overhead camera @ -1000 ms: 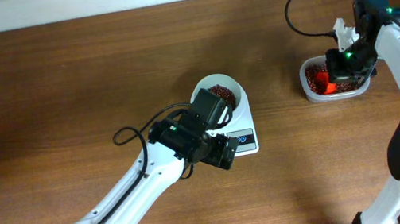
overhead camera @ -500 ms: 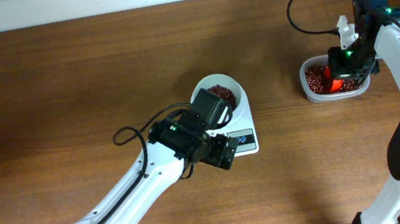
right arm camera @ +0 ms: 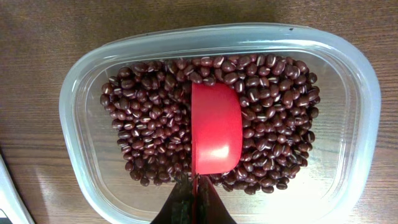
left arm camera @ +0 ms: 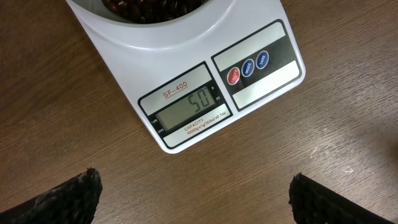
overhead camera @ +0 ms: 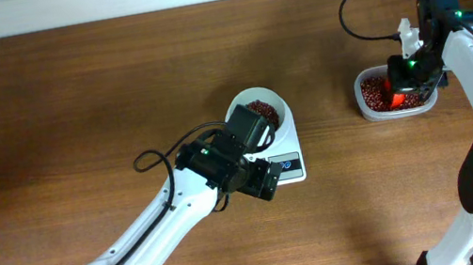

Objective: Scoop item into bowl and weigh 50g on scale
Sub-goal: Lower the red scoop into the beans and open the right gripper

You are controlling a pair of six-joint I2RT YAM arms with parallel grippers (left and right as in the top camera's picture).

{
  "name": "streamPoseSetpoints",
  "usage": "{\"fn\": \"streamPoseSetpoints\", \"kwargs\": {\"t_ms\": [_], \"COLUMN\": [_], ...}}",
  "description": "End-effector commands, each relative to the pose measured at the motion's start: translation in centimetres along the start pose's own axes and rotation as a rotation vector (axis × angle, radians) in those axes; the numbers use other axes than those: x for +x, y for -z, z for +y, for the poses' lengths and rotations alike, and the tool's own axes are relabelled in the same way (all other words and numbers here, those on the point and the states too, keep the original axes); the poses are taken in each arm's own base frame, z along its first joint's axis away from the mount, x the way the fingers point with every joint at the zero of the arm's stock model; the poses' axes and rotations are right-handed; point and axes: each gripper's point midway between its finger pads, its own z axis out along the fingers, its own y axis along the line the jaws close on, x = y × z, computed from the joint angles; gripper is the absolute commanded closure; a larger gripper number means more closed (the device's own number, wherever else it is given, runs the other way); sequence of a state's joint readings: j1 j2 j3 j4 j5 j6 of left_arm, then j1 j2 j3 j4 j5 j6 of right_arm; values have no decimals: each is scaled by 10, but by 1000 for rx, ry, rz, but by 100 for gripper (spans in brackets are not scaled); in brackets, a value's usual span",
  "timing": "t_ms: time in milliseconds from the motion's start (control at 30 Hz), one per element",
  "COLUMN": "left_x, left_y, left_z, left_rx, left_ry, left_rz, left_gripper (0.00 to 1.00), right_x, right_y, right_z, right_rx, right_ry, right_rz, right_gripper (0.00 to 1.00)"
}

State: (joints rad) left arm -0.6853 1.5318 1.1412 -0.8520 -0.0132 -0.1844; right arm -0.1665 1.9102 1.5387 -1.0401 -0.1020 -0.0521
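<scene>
The red scoop [right arm camera: 215,137] is resting on the beans inside the container's sides and would stay on the beans. My right gripper will open.
The white bowl [overhead camera: 277,105] stands on the white scale [overhead camera: 292,169] and holds a heap of dark red-brown beans [overhead camera: 260,108]. The scale's display [left arm camera: 191,114] reads 50. My left gripper [overhead camera: 258,158] hovers open at the scale's front edge, and the left wrist view shows only wood between its fingers [left arm camera: 84,190]. My right gripper [right arm camera: 196,186] is shut on the handle of a red scoop [right arm camera: 215,137]. No beans show on the scoop, which rests on more beans [right arm camera: 149,124] in a clear plastic container [right arm camera: 360,93].
The clear container [overhead camera: 368,110] sits at the table's right side under my right gripper [overhead camera: 404,77]. The scale's three round buttons [left arm camera: 247,66] face the left gripper. Cables loop above both arms. Bare brown wood surrounds the scale.
The right gripper and scoop shifted slightly over the container a second ago and have held still since. The left arm, bowl and scale have not moved.
</scene>
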Motion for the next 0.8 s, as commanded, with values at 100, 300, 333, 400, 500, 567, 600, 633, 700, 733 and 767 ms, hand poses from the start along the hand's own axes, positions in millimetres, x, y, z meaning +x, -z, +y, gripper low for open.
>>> {"fn": "streamPoseSetpoints", "kwargs": {"t_ms": [100,300,333,400,500,567,600,633,700,733,767], "left_x": [-6,-6,-6,-6,-6,-6,-6,-6,-6,-6,-6], "left_y": [2,2,2,2,2,2,2,2,2,2,2], "left_z": [0,0,0,0,0,0,0,0,0,0,0], "left_rx": [-7,-7,-7,-7,-7,-7,-7,-7,-7,-7,-7], "left_ry": [11,11,11,11,11,11,11,11,11,11,11], "left_rz": [-13,-13,-13,-13,-13,-13,-13,-13,-13,-13,-13], "left_gripper": [1,1,1,1,1,1,1,1,1,1,1], "right_x": [5,7,7,8,5,6,6,6,6,6,6], "right_y": [-11,-16,-19,-21,-20,-20,-20,-20,-20,-20,-20], "right_z": [-3,-4,-4,-4,-4,-4,-4,-4,-4,-4,-4], "right_rx": [22,22,22,22,22,22,22,22,22,22,22], "right_ry": [-6,-7,-7,-7,-6,-6,-5,-6,-6,-6,-6], "right_rz": [25,25,23,23,13,14,14,14,15,16,15], "right_gripper": [91,96,96,96,95,85,79,76,66,64,62]}}
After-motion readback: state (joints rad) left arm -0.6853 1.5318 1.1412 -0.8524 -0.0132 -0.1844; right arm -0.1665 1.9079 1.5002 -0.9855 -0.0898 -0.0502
